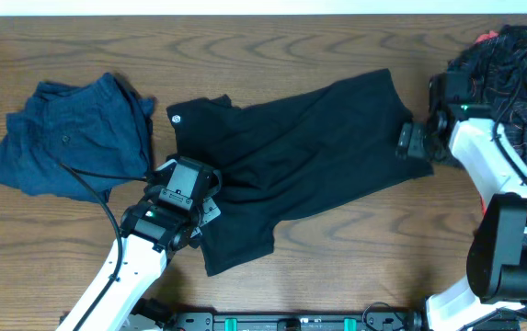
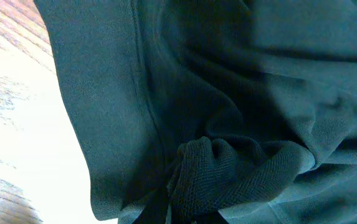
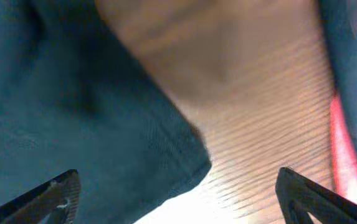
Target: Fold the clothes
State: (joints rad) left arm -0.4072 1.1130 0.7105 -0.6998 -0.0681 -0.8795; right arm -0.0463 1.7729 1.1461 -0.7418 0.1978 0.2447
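Note:
The shirt's corner between my right gripper's fingers lies flat below them, so closing now would miss. The gripper comes down next, then closes on that corner.
The black shirt (image 1: 309, 138) lies spread across the middle of the table, with its white hexagon logo (image 1: 177, 117) at the upper left. My left gripper (image 1: 208, 195) holds up a fold of the shirt's lower left part. In the left wrist view it is shut on a bunched fold of the shirt (image 2: 228, 177), and the fingers are hidden by cloth. My right gripper (image 1: 407, 140) is at the shirt's right edge. In the right wrist view it is open (image 3: 178, 199), with a corner of the shirt (image 3: 134, 149) lying between its fingers on the wood.
A dark blue garment with a button (image 1: 70, 138) lies crumpled at the left. A black garment with thin pale lines and red edges (image 1: 511, 64) lies at the far right behind the right arm; its edge shows in the right wrist view (image 3: 352, 93). A cable (image 1: 88, 179) crosses the blue garment.

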